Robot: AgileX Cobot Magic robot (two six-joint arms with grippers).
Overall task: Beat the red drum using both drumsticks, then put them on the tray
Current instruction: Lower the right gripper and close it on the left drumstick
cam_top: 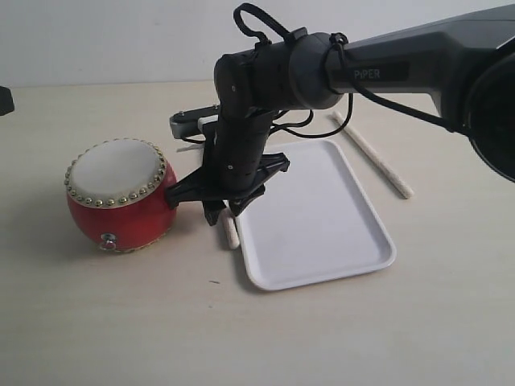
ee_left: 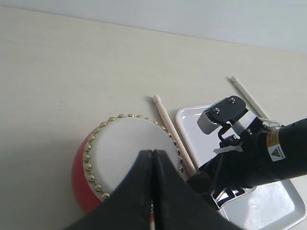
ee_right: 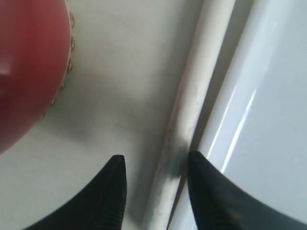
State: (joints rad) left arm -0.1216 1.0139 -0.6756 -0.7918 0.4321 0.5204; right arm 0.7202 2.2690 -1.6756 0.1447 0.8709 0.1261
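Observation:
My right gripper takes hold of the drumstick by its plain butt end [cam_top: 231, 228] next, to hand it to my left gripper.
The red drum [cam_top: 117, 193] stands left of the white tray [cam_top: 322, 209]. One drumstick [cam_top: 231, 232] lies on the table between them, along the tray's left rim. My right gripper [cam_top: 225, 211] has reached down over it. In the right wrist view that gripper [ee_right: 156, 160] is open, its fingers either side of the drumstick [ee_right: 192, 110], with the drum [ee_right: 24, 62] on one side and the tray [ee_right: 268, 120] on the other. The second drumstick [cam_top: 374, 157] lies beyond the tray's far right corner. My left gripper [ee_left: 152, 152] is shut and empty, held off to the left of the drum [ee_left: 124, 148].
The right arm [cam_top: 386, 72] stretches across above the tray from the right. A grey metal part [cam_top: 189, 122] sits on my right gripper. My left gripper shows at the far left edge. Bare beige table surrounds everything.

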